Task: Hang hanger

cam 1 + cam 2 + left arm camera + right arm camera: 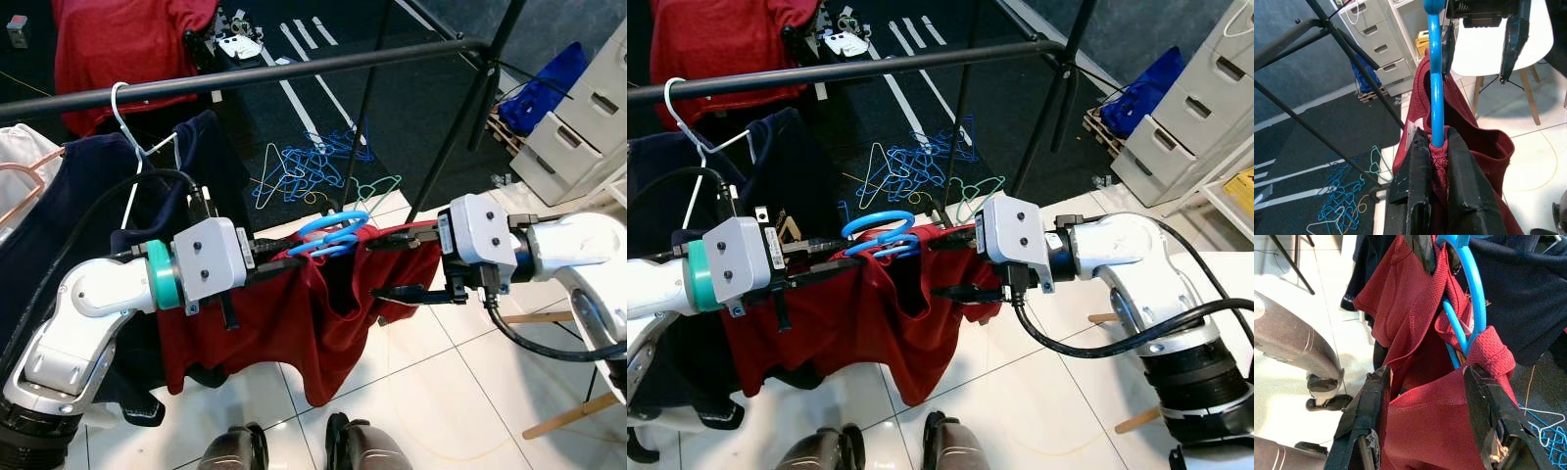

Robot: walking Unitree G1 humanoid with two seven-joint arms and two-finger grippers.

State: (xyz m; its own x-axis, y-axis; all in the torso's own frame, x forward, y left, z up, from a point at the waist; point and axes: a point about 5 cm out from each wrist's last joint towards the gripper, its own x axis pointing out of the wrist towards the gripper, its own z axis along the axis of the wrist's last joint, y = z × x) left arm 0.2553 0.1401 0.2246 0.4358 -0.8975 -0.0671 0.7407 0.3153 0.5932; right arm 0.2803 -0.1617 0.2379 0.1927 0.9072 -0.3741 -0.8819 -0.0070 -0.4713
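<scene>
I should next use my right gripper to grab the shirt by its raised shoulder [394, 252], beside the blue hanger, because the red shirt's body [318, 357] hangs slack.
A blue hanger [333, 235] sits inside the neck of a red shirt [294, 323], held below the black rail [294, 67]. My left gripper [284, 257] is shut on the hanger's shoulder and the shirt collar; in the left wrist view the blue hanger [1436, 98] rises from between the closed fingers [1415, 166]. My right gripper [397, 264] is open on the shirt's other side, its upper finger at the shoulder, the lower one free. In the right wrist view the red shirt [1420, 421] hangs between the spread fingers [1484, 401].
A white hanger [127, 117] carrying a navy garment [59, 215] hangs on the rail's left part. Several loose hangers [304, 171] lie on the dark mat beyond. Grey drawers [578, 108] and a blue bag [544, 88] stand at the right; wooden chair legs [558, 411] sit lower right.
</scene>
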